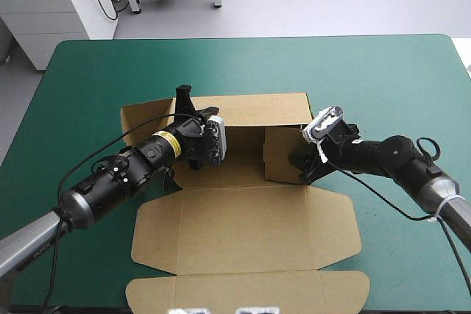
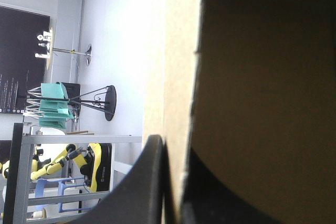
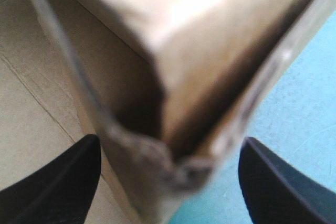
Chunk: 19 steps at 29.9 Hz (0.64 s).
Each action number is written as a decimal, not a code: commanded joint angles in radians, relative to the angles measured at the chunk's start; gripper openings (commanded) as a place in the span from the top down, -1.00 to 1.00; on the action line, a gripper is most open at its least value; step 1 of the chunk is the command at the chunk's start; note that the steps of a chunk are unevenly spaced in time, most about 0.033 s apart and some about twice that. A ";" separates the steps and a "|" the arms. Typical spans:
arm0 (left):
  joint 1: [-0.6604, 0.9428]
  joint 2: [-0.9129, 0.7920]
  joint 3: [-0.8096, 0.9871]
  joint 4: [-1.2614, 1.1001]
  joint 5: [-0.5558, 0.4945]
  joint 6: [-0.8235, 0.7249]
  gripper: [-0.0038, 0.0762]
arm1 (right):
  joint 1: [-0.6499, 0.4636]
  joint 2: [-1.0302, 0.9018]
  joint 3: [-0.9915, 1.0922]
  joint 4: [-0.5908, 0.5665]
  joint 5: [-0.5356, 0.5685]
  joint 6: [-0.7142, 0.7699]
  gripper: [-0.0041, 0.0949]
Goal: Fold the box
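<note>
I should grab the box by its raised end [image 1: 281,154] with my right gripper next. That leaves the brown box's flat lid [image 1: 246,229] free to fold over.
The brown box [image 1: 243,218] lies mid-table with its far wall [image 1: 257,112] raised and its lid flat toward the near edge. My left gripper [image 1: 184,102] sits on the far wall's top edge near the left corner. In the left wrist view it [image 2: 176,182] is shut on the board [image 2: 252,77], which stands between the black fingers. My right gripper [image 1: 300,161] is at the raised right side flap [image 1: 283,154]. In the right wrist view it [image 3: 168,182] is open, with the folded board corner [image 3: 199,51] between its spread fingers.
The teal-green cover [image 1: 383,79] runs wide beyond the box on the far side and to the right. The lid's front flap [image 1: 243,288] reaches close to the table's near edge. The left side flap [image 1: 143,119] stands at the box's left end.
</note>
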 commanded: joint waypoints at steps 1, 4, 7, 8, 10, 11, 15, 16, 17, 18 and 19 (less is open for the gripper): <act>-0.035 -0.001 0.002 -0.041 0.060 -0.028 0.92 | 0.002 -0.024 -0.026 -0.020 0.007 0.031 -0.26; -0.037 -0.001 0.002 -0.041 0.051 -0.028 0.92 | 0.002 -0.024 -0.026 -0.026 0.012 0.068 0.02; -0.037 -0.001 0.002 -0.043 0.051 -0.032 0.92 | 0.002 -0.024 -0.026 -0.026 0.014 0.090 0.32; -0.037 -0.001 0.002 -0.043 0.051 -0.032 0.92 | 0.002 -0.024 -0.026 -0.026 0.014 0.092 0.40; -0.037 -0.001 0.002 -0.043 0.051 -0.032 0.92 | 0.002 -0.024 -0.026 -0.026 0.014 0.099 0.49; -0.037 -0.001 0.002 -0.046 0.051 -0.032 0.92 | 0.002 -0.024 -0.026 -0.026 0.014 0.103 0.52; -0.037 -0.001 0.002 -0.048 0.052 -0.032 0.92 | 0.002 -0.024 -0.026 -0.026 0.017 0.098 0.66; -0.037 -0.001 0.002 -0.048 0.052 -0.032 0.92 | 0.002 -0.024 -0.026 -0.026 0.015 0.098 0.72; -0.037 -0.001 0.002 -0.049 0.052 -0.032 0.92 | 0.002 -0.024 -0.026 -0.026 0.014 0.098 0.78; -0.037 -0.001 0.002 -0.049 0.052 -0.032 0.92 | 0.002 -0.024 -0.026 -0.026 0.014 0.098 0.86; -0.037 -0.001 0.002 -0.049 0.052 -0.032 0.92 | 0.002 -0.024 -0.026 -0.026 0.013 0.098 0.96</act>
